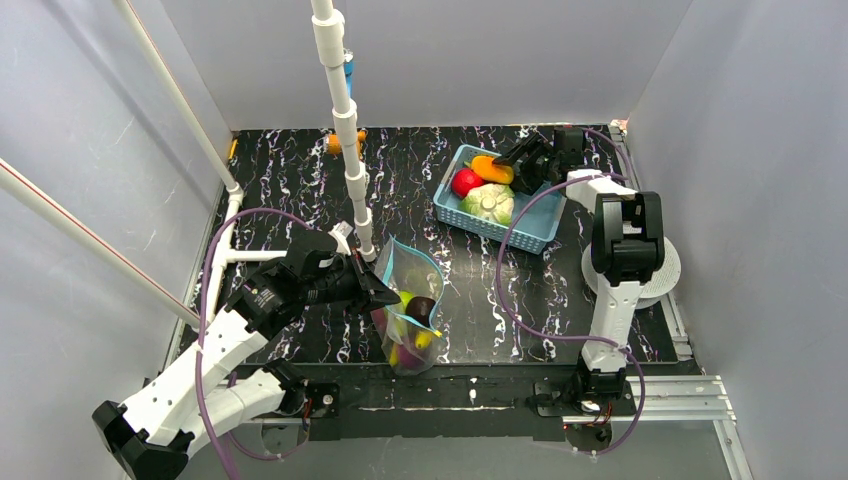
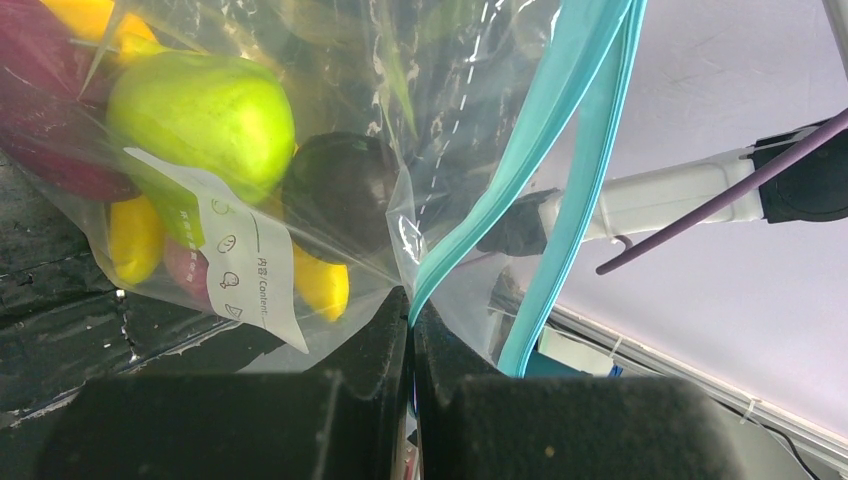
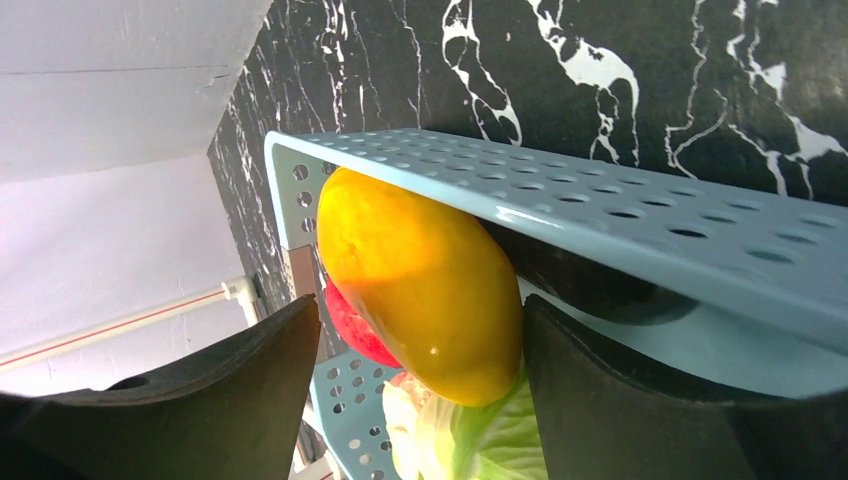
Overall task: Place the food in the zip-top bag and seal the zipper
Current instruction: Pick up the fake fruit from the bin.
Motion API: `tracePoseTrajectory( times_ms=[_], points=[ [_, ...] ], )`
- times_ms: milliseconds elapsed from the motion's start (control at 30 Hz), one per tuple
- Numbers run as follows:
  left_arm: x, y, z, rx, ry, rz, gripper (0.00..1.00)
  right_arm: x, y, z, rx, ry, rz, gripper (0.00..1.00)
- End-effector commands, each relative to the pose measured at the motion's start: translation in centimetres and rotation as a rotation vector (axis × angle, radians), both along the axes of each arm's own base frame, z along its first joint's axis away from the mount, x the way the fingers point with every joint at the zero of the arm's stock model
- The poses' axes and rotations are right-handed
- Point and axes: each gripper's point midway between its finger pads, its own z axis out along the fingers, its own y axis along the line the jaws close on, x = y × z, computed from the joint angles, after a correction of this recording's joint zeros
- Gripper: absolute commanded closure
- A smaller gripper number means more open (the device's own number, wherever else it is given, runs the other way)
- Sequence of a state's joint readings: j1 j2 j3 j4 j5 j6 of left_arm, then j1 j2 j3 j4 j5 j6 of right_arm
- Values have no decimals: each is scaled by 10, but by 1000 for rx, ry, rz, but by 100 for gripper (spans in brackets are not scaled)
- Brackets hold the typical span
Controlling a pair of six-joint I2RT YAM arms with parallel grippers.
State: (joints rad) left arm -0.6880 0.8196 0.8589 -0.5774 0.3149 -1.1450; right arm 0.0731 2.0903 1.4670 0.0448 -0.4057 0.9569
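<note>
My right gripper will next grab the orange mango (image 1: 492, 169) across its sides near one end, so its other end can enter the bag.
The clear zip-top bag (image 1: 412, 315) stands at the front middle of the table, its mouth open. Its teal zipper (image 2: 520, 150) runs up from my left gripper (image 2: 412, 315), which is shut on the rim strip; it shows in the top view too (image 1: 385, 293). Inside the bag are a green fruit (image 2: 205, 115), a dark purple piece (image 2: 340, 195) and yellow bananas (image 2: 135, 235). My right gripper (image 3: 420, 310) is open in the blue basket (image 1: 520, 228), one finger on each side of the orange mango (image 3: 420, 270). A red piece (image 3: 355, 325) and a cabbage (image 3: 480, 430) lie beside the mango.
A white pipe post (image 1: 345, 130) stands just behind the bag and my left gripper. A white round disc (image 1: 668, 272) lies at the right edge by the right arm. Grey walls close in the table on three sides.
</note>
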Motion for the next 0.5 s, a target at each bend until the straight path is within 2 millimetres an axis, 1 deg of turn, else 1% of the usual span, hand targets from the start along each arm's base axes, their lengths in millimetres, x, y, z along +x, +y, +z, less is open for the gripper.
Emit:
tracePoseTrajectory(
  times_ms=[0,167,300,400,467],
  points=[
    [-3,1,3,-1,-8,-15,100,15,8,14,19,-86,58,20],
    [-3,1,4,-2,-7,-15,100,16,12,9,16,-78,70,19],
    [-2,0,4,-3,-5,-14,100,16,14,4,-35,-78,77,20],
    [-2,0,4,-3,-5,-15,100,15,14,0,-45,-73,78,24],
    [-3,1,4,-4,-6,-13,100,15,13,-1,-51,-73,76,28]
  ],
)
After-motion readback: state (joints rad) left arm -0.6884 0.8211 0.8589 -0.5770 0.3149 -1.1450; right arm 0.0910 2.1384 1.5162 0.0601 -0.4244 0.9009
